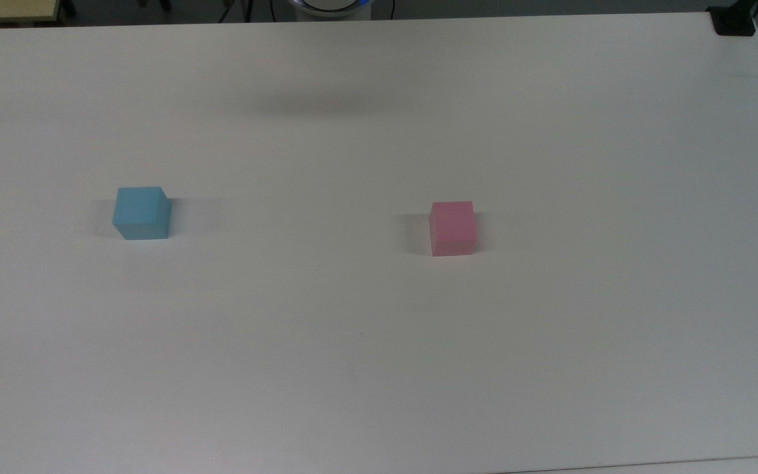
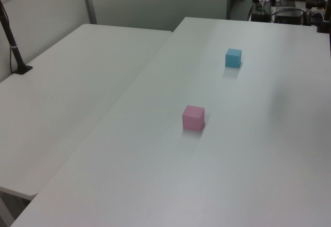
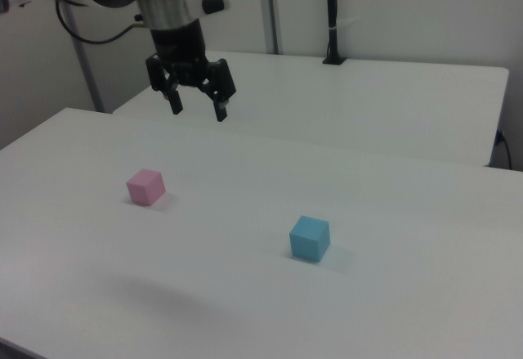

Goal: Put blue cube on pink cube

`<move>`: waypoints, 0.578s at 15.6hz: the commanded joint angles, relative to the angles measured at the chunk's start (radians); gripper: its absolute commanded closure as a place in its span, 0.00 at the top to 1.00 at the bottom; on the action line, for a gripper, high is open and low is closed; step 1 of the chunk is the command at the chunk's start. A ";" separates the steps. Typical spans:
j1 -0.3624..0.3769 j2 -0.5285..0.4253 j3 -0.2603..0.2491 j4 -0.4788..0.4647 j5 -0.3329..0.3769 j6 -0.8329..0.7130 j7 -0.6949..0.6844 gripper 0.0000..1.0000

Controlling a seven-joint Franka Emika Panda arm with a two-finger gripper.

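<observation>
My gripper grabs the blue cube [image 2: 233,58] by its opposite sides next, to stack it squarely on the pink cube [image 2: 193,118].
The blue cube [image 1: 141,212] [image 2: 233,58] [image 3: 310,238] rests on the white table, at the top view's left. The pink cube [image 1: 452,228] [image 2: 193,118] [image 3: 145,186] sits apart from it, near the top view's middle. In the right view my gripper [image 3: 198,106] hangs high above the table with its two fingers spread open and nothing between them. It is above and behind the pink cube in the right view, well clear of both cubes.
The white table [image 1: 379,342] carries just the two cubes. A second white table [image 2: 62,97] adjoins it at the left view's left, with a black post [image 2: 13,46] [image 3: 331,15] clamped to it. Cables and equipment [image 2: 289,7] sit beyond the far edge.
</observation>
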 commanded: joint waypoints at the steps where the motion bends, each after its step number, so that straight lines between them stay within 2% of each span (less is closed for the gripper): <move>1: -0.048 0.002 -0.006 -0.003 0.006 0.067 -0.068 1.00; 4: -0.082 0.031 -0.006 -0.010 0.008 0.143 -0.071 1.00; 9: -0.117 0.139 -0.004 -0.011 0.023 0.243 -0.068 1.00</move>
